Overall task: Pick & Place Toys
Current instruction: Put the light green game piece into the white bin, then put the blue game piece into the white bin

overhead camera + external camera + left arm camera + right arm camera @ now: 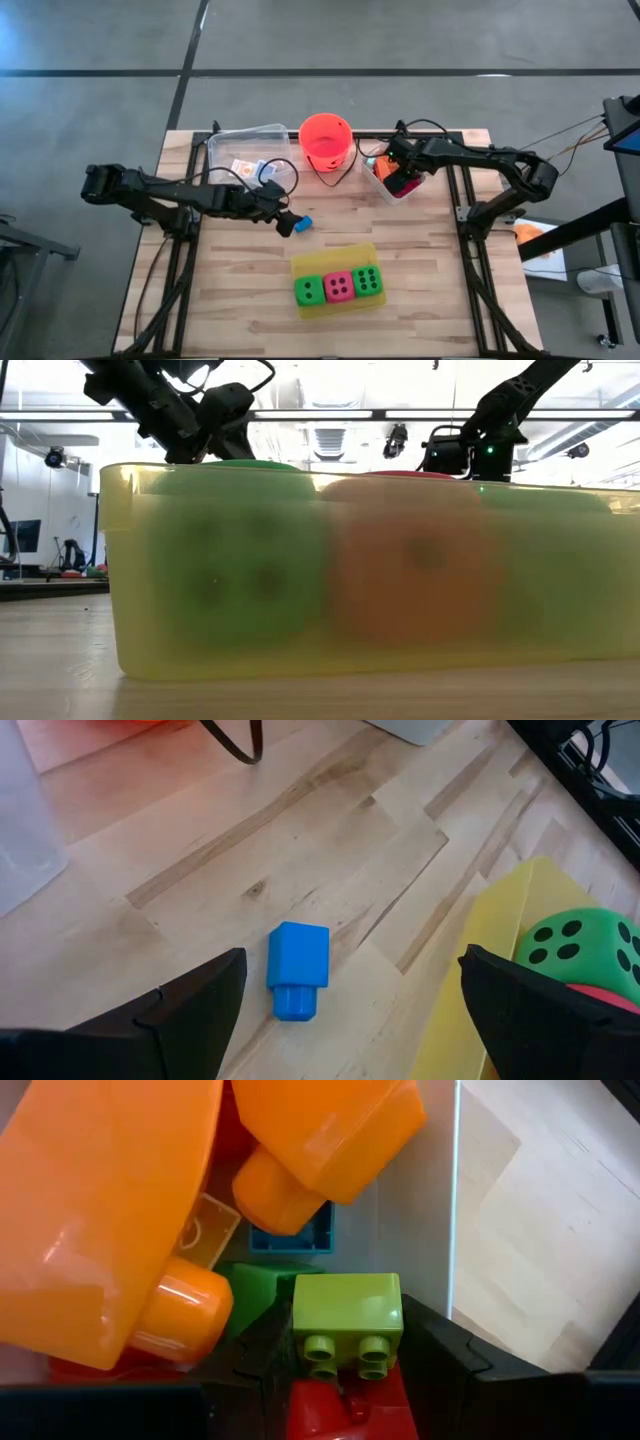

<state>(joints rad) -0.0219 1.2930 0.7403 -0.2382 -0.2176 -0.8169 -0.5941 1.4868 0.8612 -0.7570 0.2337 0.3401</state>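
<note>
The lime-green brick is inside the bin, over the red brick, so it is time for my right gripper to open.
A small blue brick lies on its side on the wooden table, also seen in the high view. My left gripper is open well above the table, its fingers higher than the brick and apart from it. My right gripper reaches into the clear bin of coloured bricks at the back right and is shut on a lime-green brick. Two green dice and a pink one sit in the flat yellow tray. My right gripper pinches the lime-green brick by two opposite side walls between its two fingers, coming down into the bin from above. The brick's studs face the wrist camera. It sits among the other bricks, above a red one; whether it is lifted clear I cannot tell.
The orange-red bucket stands at the back centre, with a clear box holding two small cards to its left. Large orange bricks crowd the bin around my right gripper. The bucket's black handle hangs down in front of it.
</note>
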